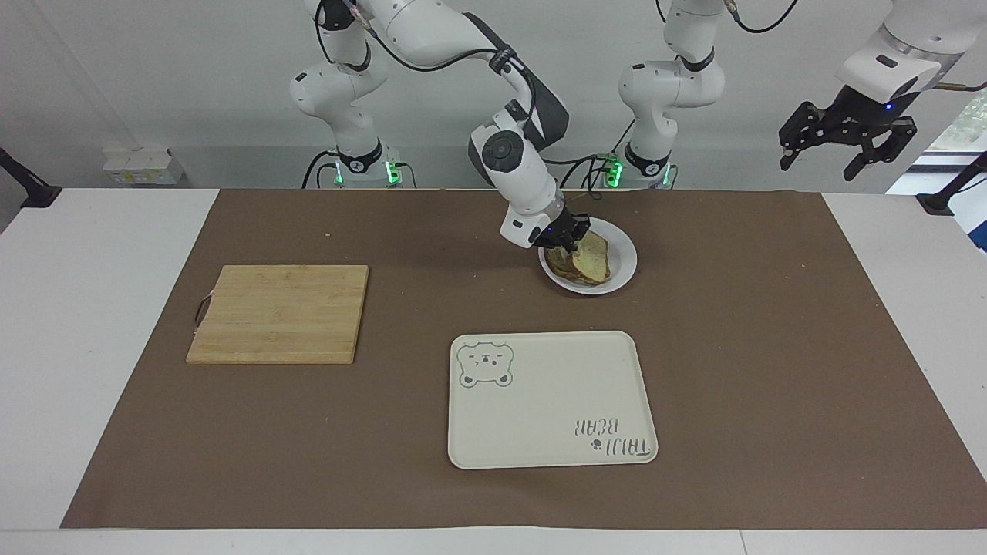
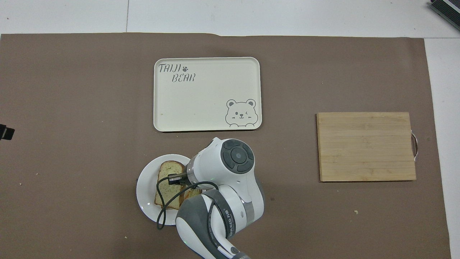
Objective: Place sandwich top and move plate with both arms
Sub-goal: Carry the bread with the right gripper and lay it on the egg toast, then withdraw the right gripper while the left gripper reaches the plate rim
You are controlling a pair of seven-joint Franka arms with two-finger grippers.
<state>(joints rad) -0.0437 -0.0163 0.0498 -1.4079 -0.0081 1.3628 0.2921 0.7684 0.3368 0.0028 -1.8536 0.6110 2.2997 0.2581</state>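
Observation:
The sandwich top (image 2: pixel 170 195) is resting over the lower slice (image 2: pixel 194 192) inside the plate's rim, so it would stay there and my right gripper will open.
The sandwich top (image 1: pixel 592 257), a pale speckled slice with brown crust, lies tilted on the egg-topped slice on the white plate (image 1: pixel 623 266). It hides the egg. My right gripper (image 1: pixel 569 235) is low over the plate's edge toward the right arm's end, shut on the slice's edge. In the overhead view the slice (image 2: pixel 169 183) covers less than half of the plate (image 2: pixel 145 187), and the right wrist hides the gripper. A corner of the lower slice (image 2: pixel 194 192) shows. My left gripper (image 1: pixel 819 164) waits open, high in the air off the left arm's end of the table.
A cream tray with a bear drawing (image 1: pixel 547 401) lies farther from the robots than the plate. A wooden cutting board (image 1: pixel 281 312) lies toward the right arm's end. A brown mat (image 1: pixel 771 347) covers the table.

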